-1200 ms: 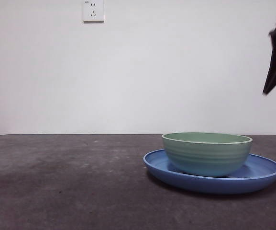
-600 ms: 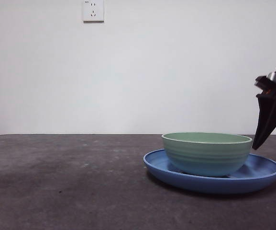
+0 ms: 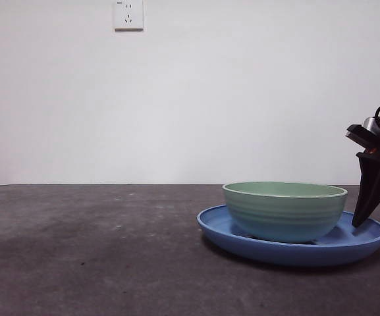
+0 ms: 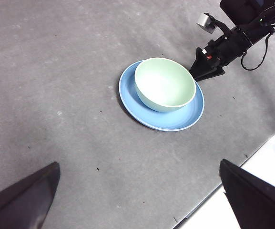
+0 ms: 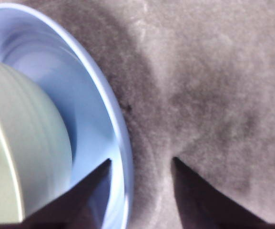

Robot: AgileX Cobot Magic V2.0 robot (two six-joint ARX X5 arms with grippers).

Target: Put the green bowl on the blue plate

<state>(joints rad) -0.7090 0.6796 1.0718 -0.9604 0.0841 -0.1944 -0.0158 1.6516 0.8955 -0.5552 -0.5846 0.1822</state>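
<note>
The green bowl [image 3: 285, 210] is on the blue plate. My right gripper will grab the blue plate by its raised rim [image 3: 367, 230] next, to shift the plate with the bowl on it.
The green bowl [image 3: 285, 210] sits upright inside the blue plate [image 3: 295, 253] on the right half of the table. Seen from the left wrist, the bowl [image 4: 165, 83] rests slightly off centre on the plate [image 4: 175, 121]. My right gripper [image 3: 374, 230] is low at the plate's right side and closing. In its wrist view the right gripper [image 5: 142, 160] straddles the plate's rim [image 5: 94, 109], one jaw over the plate beside the bowl [image 5: 18, 143], the other over bare table. My left gripper [image 4: 138, 164] hangs high above, wide open and holding nothing.
The dark grey table [image 3: 78, 250] stretches to the left of the plate. A white wall with a socket [image 3: 128, 14] stands behind. The table's edge [image 4: 213, 200] runs well away from the plate on the side nearest the left wrist camera.
The right gripper has come down from the upper right corner to the plate's right rim. Bowl and plate have not moved.
</note>
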